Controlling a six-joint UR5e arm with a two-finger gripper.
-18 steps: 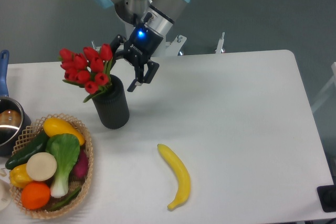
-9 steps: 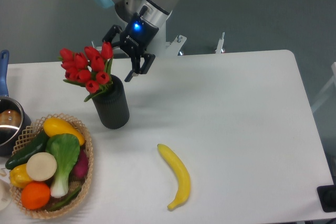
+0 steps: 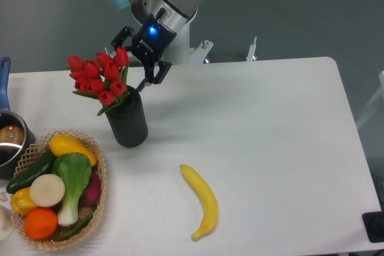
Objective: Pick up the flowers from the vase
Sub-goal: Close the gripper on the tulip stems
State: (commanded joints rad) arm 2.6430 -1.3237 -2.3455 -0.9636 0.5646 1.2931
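Observation:
I will grab the tulips by their green stems with my gripper next, to lift them out of the black vase (image 3: 127, 122).
The red tulip flowers (image 3: 98, 77) with green leaves stand in the matte black ribbed vase (image 3: 127, 122) at the left of the white table. My gripper (image 3: 133, 66) hangs just above and to the right of the bunch, behind the vase's mouth. Its two black fingers are spread apart and hold nothing. One finger sits close to the topmost right bud; the other finger (image 3: 157, 74) is to the right, clear of the flowers. A blue light glows on the gripper body.
A woven basket (image 3: 96, 205) of vegetables and fruit stands at the front left. A yellow banana (image 3: 202, 199) lies at the front middle. A metal pot (image 3: 11, 142) with a blue handle sits at the left edge.
My gripper has moved back and to the left, and is still beside the right side of the tulips. The flowers and vase have not moved.

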